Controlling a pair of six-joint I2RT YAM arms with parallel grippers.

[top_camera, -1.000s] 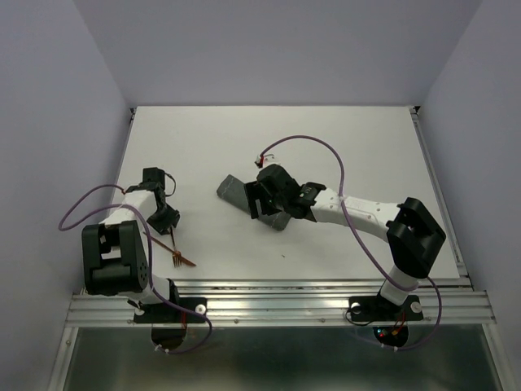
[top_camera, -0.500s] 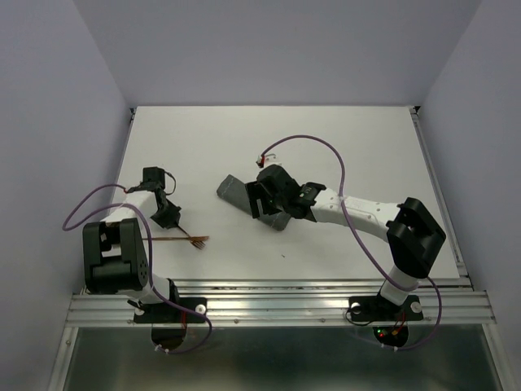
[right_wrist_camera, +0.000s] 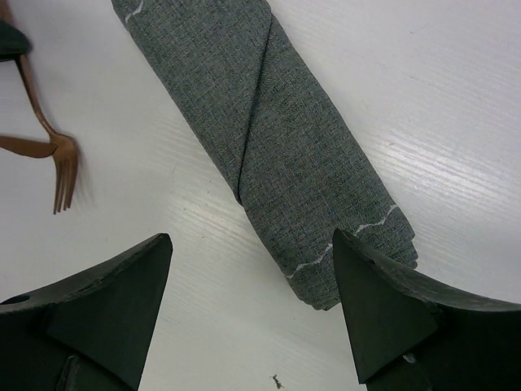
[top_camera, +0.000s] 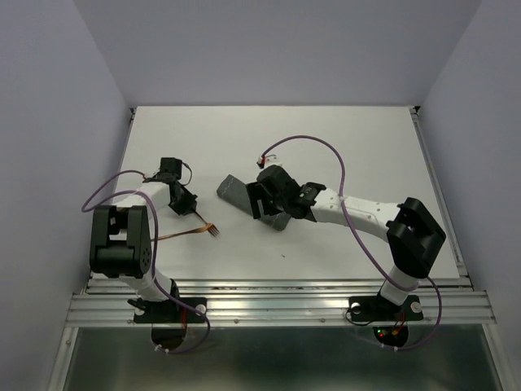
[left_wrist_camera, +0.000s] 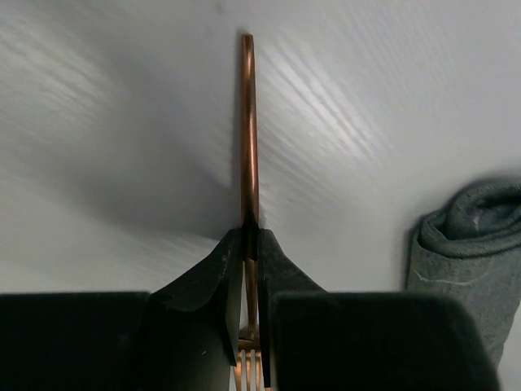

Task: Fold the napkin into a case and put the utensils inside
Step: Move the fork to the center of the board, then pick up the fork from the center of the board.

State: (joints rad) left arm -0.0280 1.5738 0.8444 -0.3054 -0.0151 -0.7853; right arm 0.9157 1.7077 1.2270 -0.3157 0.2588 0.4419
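I need to slide the fork's handle end into the napkin case, so my right gripper should next hold the fork (left_wrist_camera: 247, 122) near its tines and leave that end free.
The napkin lies as a narrow grey-green case (top_camera: 232, 190) (right_wrist_camera: 285, 138), slanting across the middle of the white table. My right gripper (top_camera: 264, 208) (right_wrist_camera: 252, 235) hovers wide open over the case's near right end, touching nothing. My left gripper (top_camera: 192, 210) (left_wrist_camera: 251, 232) is shut on the slim handle of a copper fork (left_wrist_camera: 247, 122), left of the case (left_wrist_camera: 468, 244). The fork's tines (top_camera: 213, 230) (right_wrist_camera: 63, 175) point toward the near right. A second copper strip (top_camera: 175, 236) runs left from the tines; I cannot tell whether it is another utensil.
Purple cables (top_camera: 326, 151) loop over both arms. The metal rail (top_camera: 277, 297) marks the table's near edge, and lilac walls close in the back and both sides. A small dark speck (top_camera: 283, 255) lies on the table in front of the case.
My left gripper closed on the fork and moved right toward the case, the tines swinging right. The right arm and the case have not moved.
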